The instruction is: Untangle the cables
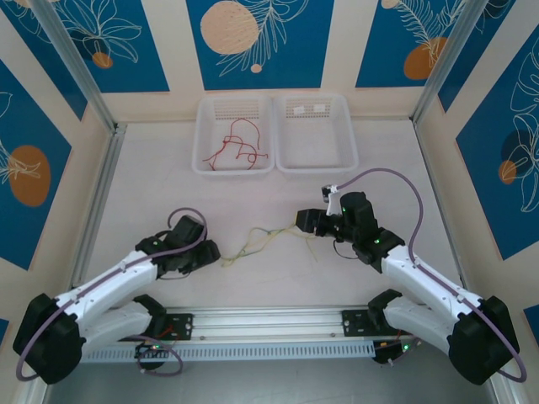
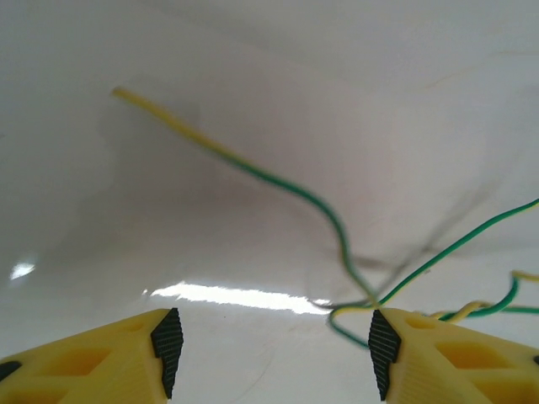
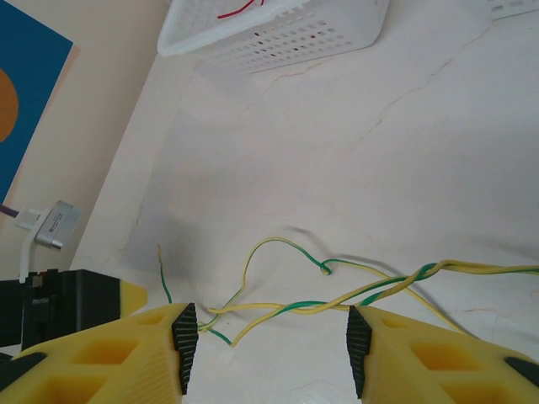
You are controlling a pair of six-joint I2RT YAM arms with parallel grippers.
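I should next use my left gripper to grab the yellow-green cable just behind its loose end [image 1: 223,260] [image 2: 195,137]. The twisted parts of the cables then stay free for untangling.
Thin yellow-green cables [image 1: 265,238] lie twisted together on the table between my two grippers. Several red cables [image 1: 234,149] rest in the left white basket [image 1: 205,126]. My left gripper [image 1: 216,253] stands open at the strands' left end; in its wrist view a yellow-green cable [image 2: 278,181] curves across the table and loops by the right pad [image 2: 384,352], with the loop reaching into the gap of the gripper [image 2: 275,353]. My right gripper [image 1: 297,225] is part open high over the right end, and the twisted cables [image 3: 337,303] run across between its fingers [image 3: 269,345].
An empty white basket [image 1: 317,135] stands beside the left one at the back. The right wrist view shows the left basket [image 3: 278,34] with a red cable [image 3: 240,8] inside, and the left arm's black body [image 3: 50,290] at the left edge. Metal rails frame the table.
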